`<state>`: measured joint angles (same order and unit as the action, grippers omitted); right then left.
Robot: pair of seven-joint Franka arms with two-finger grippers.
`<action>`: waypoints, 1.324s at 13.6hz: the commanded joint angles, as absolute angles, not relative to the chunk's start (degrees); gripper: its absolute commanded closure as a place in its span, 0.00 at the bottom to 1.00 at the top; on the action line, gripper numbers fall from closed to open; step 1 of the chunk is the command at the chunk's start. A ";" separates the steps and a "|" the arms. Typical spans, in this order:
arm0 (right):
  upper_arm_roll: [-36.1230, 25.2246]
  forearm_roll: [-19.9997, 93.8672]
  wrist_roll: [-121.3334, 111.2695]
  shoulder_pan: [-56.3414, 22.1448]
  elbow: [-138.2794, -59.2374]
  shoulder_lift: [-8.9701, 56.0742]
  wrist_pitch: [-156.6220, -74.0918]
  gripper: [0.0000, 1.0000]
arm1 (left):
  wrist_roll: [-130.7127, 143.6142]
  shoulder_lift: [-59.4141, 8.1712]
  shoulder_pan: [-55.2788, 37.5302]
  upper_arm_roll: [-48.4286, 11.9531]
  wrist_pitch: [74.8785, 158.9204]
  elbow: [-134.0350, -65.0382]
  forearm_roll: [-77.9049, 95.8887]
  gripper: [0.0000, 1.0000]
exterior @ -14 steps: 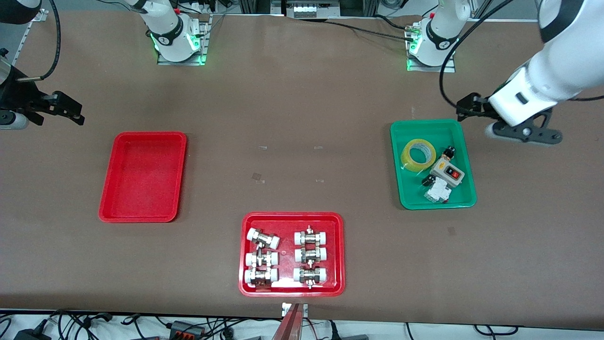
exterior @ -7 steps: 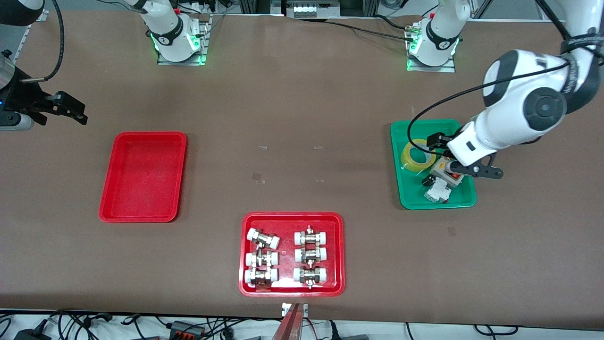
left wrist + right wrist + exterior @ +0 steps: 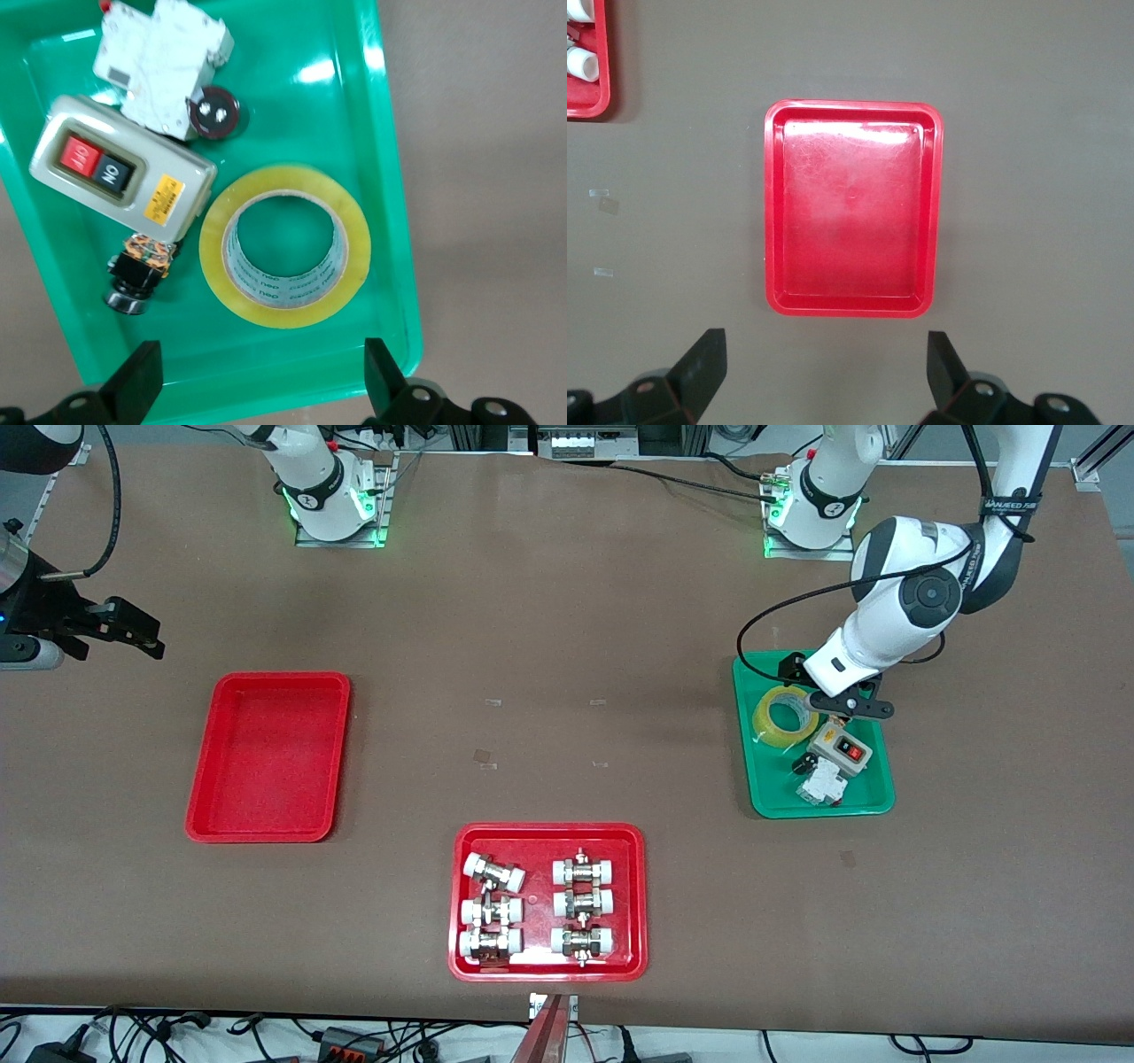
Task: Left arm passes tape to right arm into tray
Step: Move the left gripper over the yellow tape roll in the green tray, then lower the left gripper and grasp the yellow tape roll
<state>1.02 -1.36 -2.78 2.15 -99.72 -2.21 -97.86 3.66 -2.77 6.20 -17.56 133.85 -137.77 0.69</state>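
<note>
I need to hand the tape over for the empty red tray, so next I need to grab the side of the yellow tape's (image 3: 784,716) ring with my left gripper.
The yellow tape (image 3: 784,716) (image 3: 283,245) lies flat in the green tray (image 3: 769,793) (image 3: 390,159) at the left arm's end of the table. My left gripper (image 3: 802,669) (image 3: 259,376) hangs open over that tray's rim farthest from the front camera, beside the tape, with nothing between its fingers. The plain red tray (image 3: 266,757) (image 3: 852,212) sits empty toward the right arm's end. My right gripper (image 3: 124,627) (image 3: 824,372) waits open above bare table beside the red tray, holding nothing.
The green tray also holds a grey switch box (image 3: 842,748) (image 3: 120,168), a white breaker (image 3: 819,784) (image 3: 159,62) and small black parts. A second red tray (image 3: 547,831) with several white-capped fittings sits nearest the front camera, mid-table.
The left arm swung in from the table's end and came down over the green tray next to the tape. The right gripper stayed almost still.
</note>
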 commanded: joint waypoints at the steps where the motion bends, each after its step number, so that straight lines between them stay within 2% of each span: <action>1: 1.23 -0.88 -3.43 2.37 -99.32 -2.11 -97.21 0.00 | 3.61 -4.47 7.65 -18.11 140.17 -140.89 0.79 0.00; 7: 1.23 -0.79 -3.43 2.46 -99.32 -1.93 -97.12 0.00 | 2.90 -11.32 10.63 -18.02 146.68 -141.06 0.70 0.00; 10: 1.23 -0.79 -3.43 2.46 -99.32 -1.93 -97.21 0.00 | 3.60 -12.13 10.64 -18.02 146.78 -141.06 0.70 0.00; 12: 1.23 -0.79 -3.43 2.46 -99.32 -1.93 -97.21 0.00 | 3.34 -12.56 10.37 -17.93 146.87 -140.89 0.70 0.07; 14: 1.23 -0.79 -3.43 2.46 -99.32 -1.93 -97.21 0.00 | 3.25 -12.74 10.28 -17.93 146.95 -140.71 0.62 0.24; 17: 1.23 -0.79 -3.43 2.46 -99.32 -1.93 -97.12 0.00 | 3.34 -13.18 10.28 -17.84 147.04 -140.45 0.18 0.43; 18: 1.23 -0.79 -3.43 2.46 -99.32 -1.93 -97.12 0.00 | 3.34 -13.53 10.46 -17.84 147.13 -140.36 0.18 0.44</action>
<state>1.02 -1.36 -2.78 2.16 -99.73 -1.95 -97.78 3.59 -12.44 10.12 -17.97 146.32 -140.57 0.68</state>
